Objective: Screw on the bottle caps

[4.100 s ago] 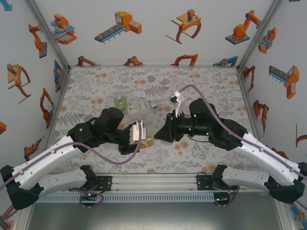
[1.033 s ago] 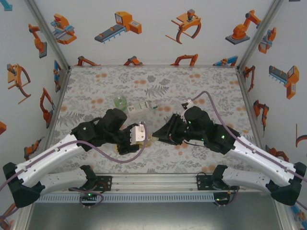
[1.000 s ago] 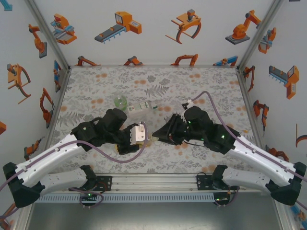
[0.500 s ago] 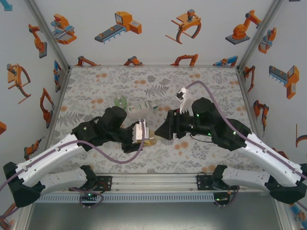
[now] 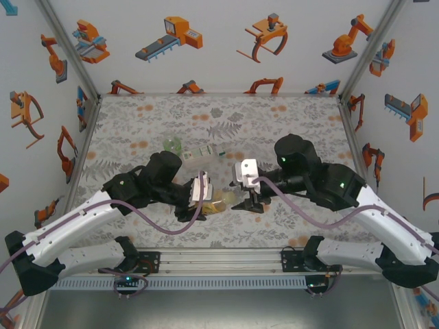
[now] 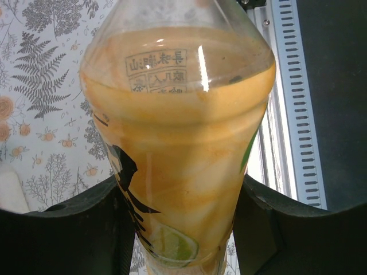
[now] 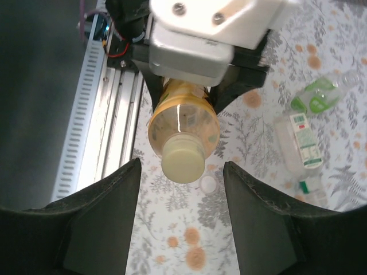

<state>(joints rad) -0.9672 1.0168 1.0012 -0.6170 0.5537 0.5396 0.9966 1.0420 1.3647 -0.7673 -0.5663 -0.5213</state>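
The right gripper needs to grab the pale cap (image 5: 238, 197) (image 7: 183, 160) next by its opposite sides, in line with the bottle's neck. Then it can screw the cap on and set the bottle upright.
My left gripper (image 6: 180, 229) is shut on the amber bottle (image 6: 178, 143), holding it on its side above the table. The amber bottle (image 5: 218, 201) points its neck toward my right gripper (image 5: 241, 200). A pale bottle cap (image 7: 183, 165) sits on that neck. My right gripper (image 7: 180, 167) is open, with one finger on each side of the cap and a gap to it on both sides. A loose white cap (image 7: 208, 184) lies on the table below. The clear bottle (image 7: 299, 143) and the green-tinted bottle (image 7: 316, 96) lie on their sides further back.
In the top view the green-tinted bottle (image 5: 172, 145) and clear bottle (image 5: 202, 154) lie just behind the left arm. An aluminium rail (image 5: 219, 260) runs along the near table edge. Side walls (image 5: 75, 137) close in the patterned tabletop (image 5: 288, 116).
My right gripper has opened off the cap and its wrist has turned, so the white camera mount now faces up. The left gripper keeps holding the amber bottle in about the same place.
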